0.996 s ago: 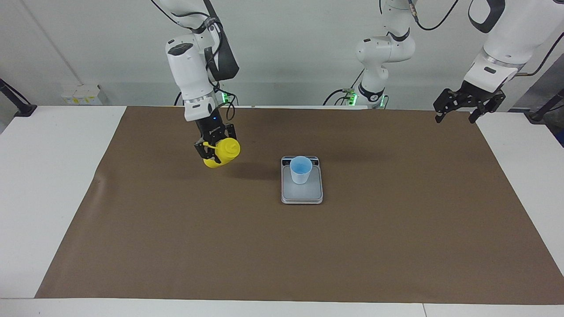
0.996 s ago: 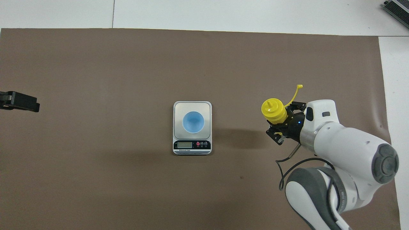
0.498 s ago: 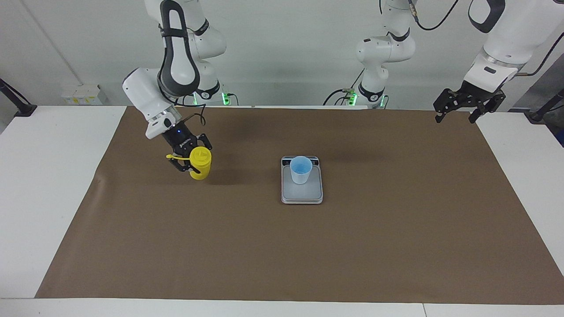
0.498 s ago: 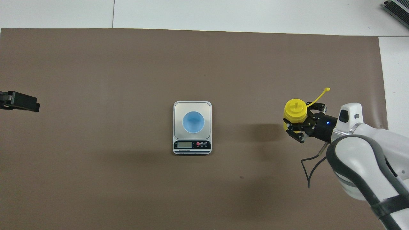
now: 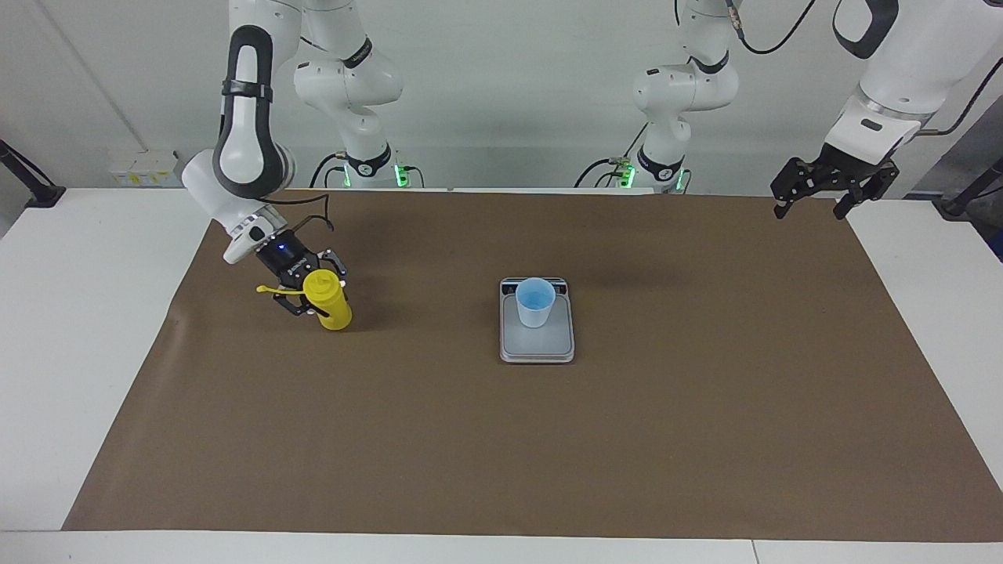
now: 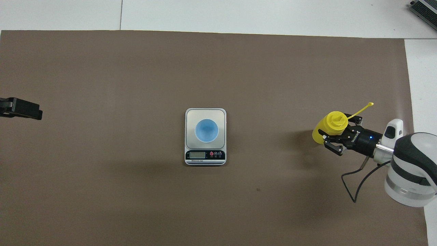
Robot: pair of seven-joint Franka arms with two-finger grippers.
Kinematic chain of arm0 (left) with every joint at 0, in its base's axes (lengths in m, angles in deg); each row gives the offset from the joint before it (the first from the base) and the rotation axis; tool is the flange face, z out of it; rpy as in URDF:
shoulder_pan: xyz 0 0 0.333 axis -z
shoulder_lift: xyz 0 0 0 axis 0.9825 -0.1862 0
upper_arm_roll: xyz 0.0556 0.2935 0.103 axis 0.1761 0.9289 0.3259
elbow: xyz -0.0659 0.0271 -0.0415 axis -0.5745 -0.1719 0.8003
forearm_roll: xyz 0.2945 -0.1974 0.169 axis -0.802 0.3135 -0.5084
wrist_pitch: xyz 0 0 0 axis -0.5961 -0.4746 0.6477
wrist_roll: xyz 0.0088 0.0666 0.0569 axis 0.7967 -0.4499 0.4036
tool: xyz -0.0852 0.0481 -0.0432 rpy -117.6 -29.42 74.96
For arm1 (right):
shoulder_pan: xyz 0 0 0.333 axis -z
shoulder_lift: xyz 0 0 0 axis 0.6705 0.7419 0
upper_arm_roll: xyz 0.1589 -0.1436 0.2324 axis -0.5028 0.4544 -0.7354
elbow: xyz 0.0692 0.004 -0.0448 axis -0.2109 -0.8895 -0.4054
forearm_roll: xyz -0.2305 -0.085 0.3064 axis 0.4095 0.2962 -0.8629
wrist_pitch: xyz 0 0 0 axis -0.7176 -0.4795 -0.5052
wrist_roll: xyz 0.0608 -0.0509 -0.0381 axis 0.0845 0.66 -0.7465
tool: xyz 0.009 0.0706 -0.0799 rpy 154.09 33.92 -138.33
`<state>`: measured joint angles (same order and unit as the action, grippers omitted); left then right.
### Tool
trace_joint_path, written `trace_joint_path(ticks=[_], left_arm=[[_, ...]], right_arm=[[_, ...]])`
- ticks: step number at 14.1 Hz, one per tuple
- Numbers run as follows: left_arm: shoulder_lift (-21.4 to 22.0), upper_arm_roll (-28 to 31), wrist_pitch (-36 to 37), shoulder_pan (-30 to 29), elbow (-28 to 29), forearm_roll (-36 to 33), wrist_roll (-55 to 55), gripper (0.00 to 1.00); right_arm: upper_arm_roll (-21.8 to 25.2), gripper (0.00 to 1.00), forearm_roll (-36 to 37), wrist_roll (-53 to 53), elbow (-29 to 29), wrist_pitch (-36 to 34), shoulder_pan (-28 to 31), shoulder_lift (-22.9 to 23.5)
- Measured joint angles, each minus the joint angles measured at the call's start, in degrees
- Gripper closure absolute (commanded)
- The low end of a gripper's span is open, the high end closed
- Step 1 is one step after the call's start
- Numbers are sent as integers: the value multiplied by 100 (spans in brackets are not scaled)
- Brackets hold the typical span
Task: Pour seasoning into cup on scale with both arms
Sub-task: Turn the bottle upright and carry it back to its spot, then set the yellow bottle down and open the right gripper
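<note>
The bottle leans at an angle to the brown mat, so it's too early to let go. My right gripper should keep holding the yellow squeeze bottle (image 6: 326,126), move it about 4 cm away from the scale and about 1 cm down until the bottle's base is set flat, and only then open.
The seasoning (image 5: 331,307) (image 6: 329,128), a yellow squeeze bottle, stands nearly upright at mat level toward the right arm's end of the table. My right gripper (image 5: 313,301) (image 6: 336,135) is shut on its body from the side. I cannot tell whether its base touches the mat. Its open cap strap (image 6: 362,108) sticks out sideways. The pale blue cup (image 5: 535,301) (image 6: 206,130) stands upright on the scale (image 5: 541,345) (image 6: 189,114) at the mat's middle, well apart from the bottle. My left gripper (image 5: 811,210) (image 6: 20,109) waits open, raised over the mat's edge at the left arm's end.
A brown mat (image 5: 501,439) (image 6: 136,68) covers most of the white table (image 5: 78,313). The scale's display strip (image 6: 205,155) faces the robots. A dark object (image 6: 425,8) lies at the table's farthest corner, toward the right arm's end.
My right arm has swung the bottle away from the scale toward its own end of the table, lowered it and turned it from tilted to nearly upright. The left arm has not moved.
</note>
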<state>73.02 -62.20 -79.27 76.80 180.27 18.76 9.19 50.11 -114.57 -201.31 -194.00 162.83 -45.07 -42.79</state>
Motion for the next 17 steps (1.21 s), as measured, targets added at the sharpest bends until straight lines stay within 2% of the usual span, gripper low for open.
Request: trace_joint_path(ticks=[5,6,7,9,10,11,17], left_arm=[[0,0,0,0,0,0,0,0],[0,0,0,0,0,0,0,0],[0,0,0,0,0,0,0,0],[0,0,1,0,0,0,0,0],[0,0,1,0,0,0,0,0],[0,0,1,0,0,0,0,0],[0,0,1,0,0,0,0,0]], right_arm=[[0,100,-47,-755,64,-523,576,165],[0,98,-49,-850,90,-560,633,207],[0,91,-50,-903,115,-572,657,243],[-6,70,-75,-939,145,-576,659,283],[-10,25,-115,-949,150,-588,659,290],[-11,0,-134,-952,154,-611,659,291],[-8,0,-172,-953,182,-784,722,290]])
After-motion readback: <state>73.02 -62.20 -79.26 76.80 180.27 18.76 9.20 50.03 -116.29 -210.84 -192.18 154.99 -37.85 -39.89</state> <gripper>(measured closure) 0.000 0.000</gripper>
